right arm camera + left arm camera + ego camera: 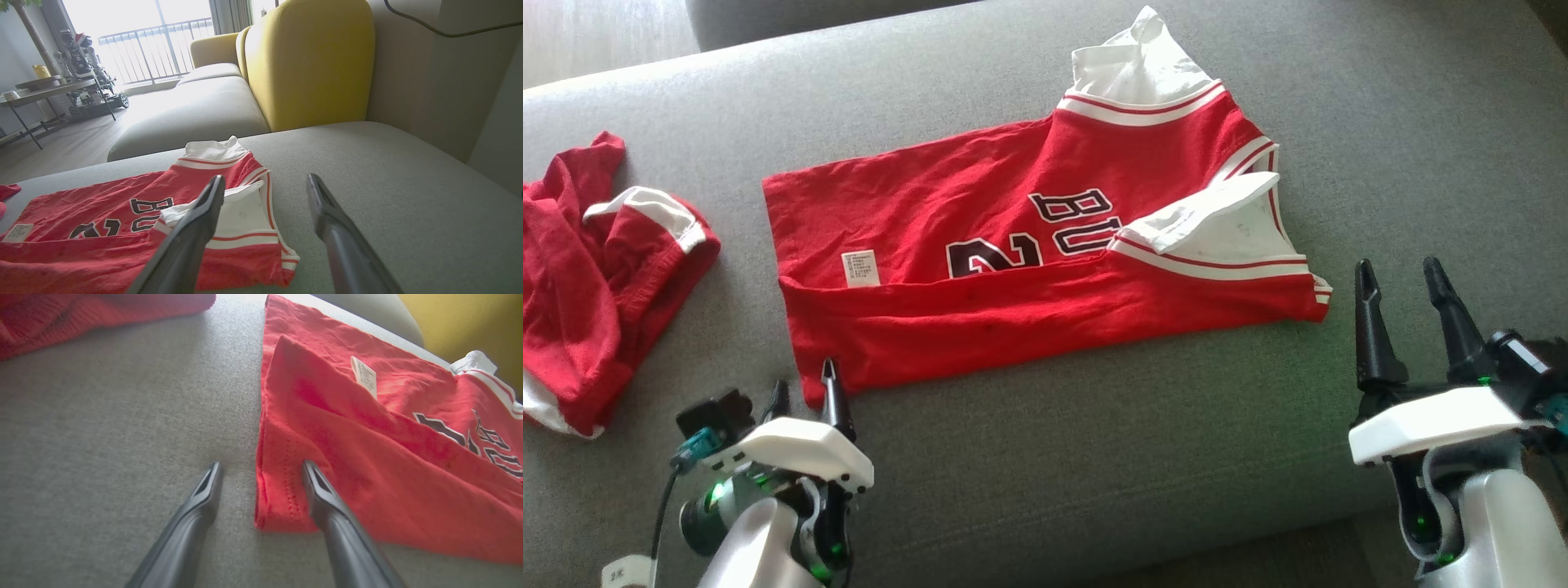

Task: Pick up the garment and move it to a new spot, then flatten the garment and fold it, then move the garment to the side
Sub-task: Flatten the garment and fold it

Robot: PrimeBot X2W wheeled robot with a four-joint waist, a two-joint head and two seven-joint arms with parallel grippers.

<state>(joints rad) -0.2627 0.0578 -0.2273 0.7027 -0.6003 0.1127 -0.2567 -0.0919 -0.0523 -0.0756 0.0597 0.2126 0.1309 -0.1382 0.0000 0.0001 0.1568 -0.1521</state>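
I should grab the jersey next with my left gripper by its bottom hem corner, where the folded layers end. The red jersey lies flat across the cushion.
The garment is a red jersey with white trim and black lettering, lying spread on the grey cushion with its near long edge folded over. My left gripper stands open at the jersey's near left corner. In the left wrist view the left gripper straddles the hem of the garment, one finger over cloth and one over cushion. My right gripper is open just right of the jersey's near right corner, holding nothing. In the right wrist view the right gripper hangs beside the armhole of the garment.
A second red piece of clothing lies crumpled at the cushion's left end, also in the left wrist view. A yellow sofa back rises beyond the cushion. Bare grey cushion stretches in front of the jersey and to its right.
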